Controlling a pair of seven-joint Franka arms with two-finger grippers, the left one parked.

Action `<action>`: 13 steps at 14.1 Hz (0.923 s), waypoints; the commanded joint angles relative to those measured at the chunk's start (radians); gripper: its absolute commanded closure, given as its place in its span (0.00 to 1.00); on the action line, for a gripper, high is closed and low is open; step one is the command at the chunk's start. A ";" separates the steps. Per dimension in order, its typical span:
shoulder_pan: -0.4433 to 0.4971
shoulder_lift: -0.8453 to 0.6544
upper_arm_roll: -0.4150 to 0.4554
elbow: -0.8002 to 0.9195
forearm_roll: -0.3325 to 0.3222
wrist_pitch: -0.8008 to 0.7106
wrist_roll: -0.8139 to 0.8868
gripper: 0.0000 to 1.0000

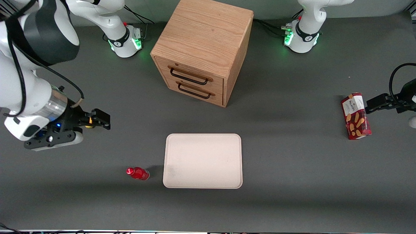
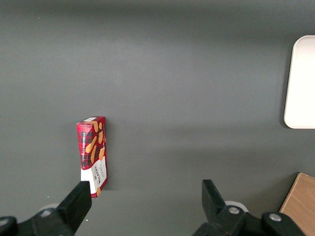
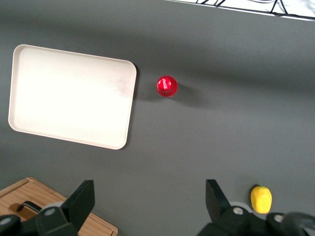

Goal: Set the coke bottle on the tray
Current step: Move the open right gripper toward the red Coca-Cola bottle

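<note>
I will place the bottle on the tray (image 1: 203,161), so next I will use my right gripper to grab the coke bottle's red cap end (image 1: 130,171).
The coke bottle (image 1: 137,173), tiny and red with a red cap, stands upright on the table beside the tray's short edge; the right wrist view shows it (image 3: 167,86) apart from the tray. The pale beige-pink tray (image 1: 203,161) lies flat with nothing on it, nearer the front camera than the wooden cabinet, and shows in the right wrist view (image 3: 74,96). My right gripper (image 1: 103,121) hangs above the table, farther from the front camera than the bottle and toward the working arm's end. It is open and empty (image 3: 149,191).
A wooden drawer cabinet (image 1: 203,48) stands farther from the camera than the tray. A yellow lump (image 3: 261,198) lies just under my gripper. A red snack box (image 1: 356,116) lies at the parked arm's end.
</note>
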 commanded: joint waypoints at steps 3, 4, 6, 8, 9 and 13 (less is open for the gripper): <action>0.013 0.199 -0.013 0.199 -0.034 0.009 0.022 0.00; 0.013 0.222 -0.015 0.212 -0.041 0.028 0.021 0.00; 0.013 0.238 -0.015 0.210 -0.042 0.056 0.021 0.00; 0.013 0.244 -0.012 0.210 -0.057 0.071 0.022 0.00; 0.013 0.246 -0.008 0.209 -0.071 0.093 0.021 0.00; 0.013 0.287 -0.008 0.172 -0.074 0.170 0.019 0.00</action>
